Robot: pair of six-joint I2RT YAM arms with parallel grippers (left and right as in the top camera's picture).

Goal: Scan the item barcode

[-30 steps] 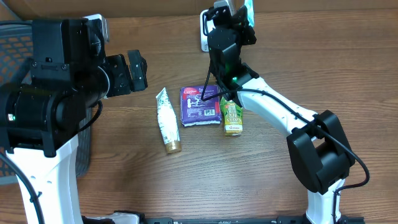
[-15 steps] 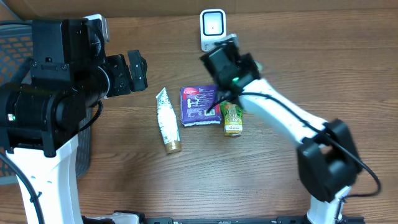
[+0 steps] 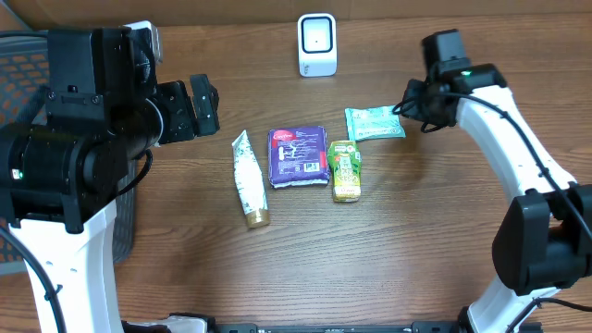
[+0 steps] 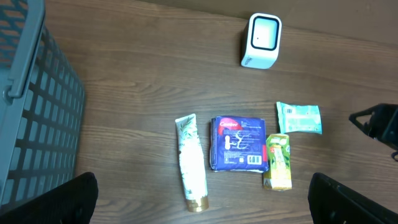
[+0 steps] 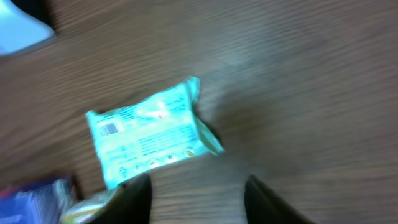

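Observation:
I should next use my right gripper to grab the teal packet by the end away from its barcode (image 3: 396, 122) (image 5: 194, 126). The barcode then stays uncovered to scan.
The white barcode scanner (image 3: 316, 44) stands at the table's back edge, also in the left wrist view (image 4: 261, 41). A teal packet (image 3: 375, 123) lies flat on the table in front and to the right of it, its barcode side up (image 5: 149, 130). My right gripper (image 3: 413, 109) hovers just right of the packet, jaws open, nothing between them (image 5: 199, 193). My left gripper (image 3: 199, 106) stays high at the left, wide open and empty (image 4: 199, 205).
A purple pack (image 3: 298, 156), a green-yellow juice box (image 3: 345, 171) and a white tube (image 3: 248, 176) with a gold cap lie in a row mid-table. A grey basket (image 4: 37, 106) stands at the far left.
My right arm swung from the scanner to the right. The teal packet it carried now lies on the table, and the right gripper has opened. The left arm has not moved.

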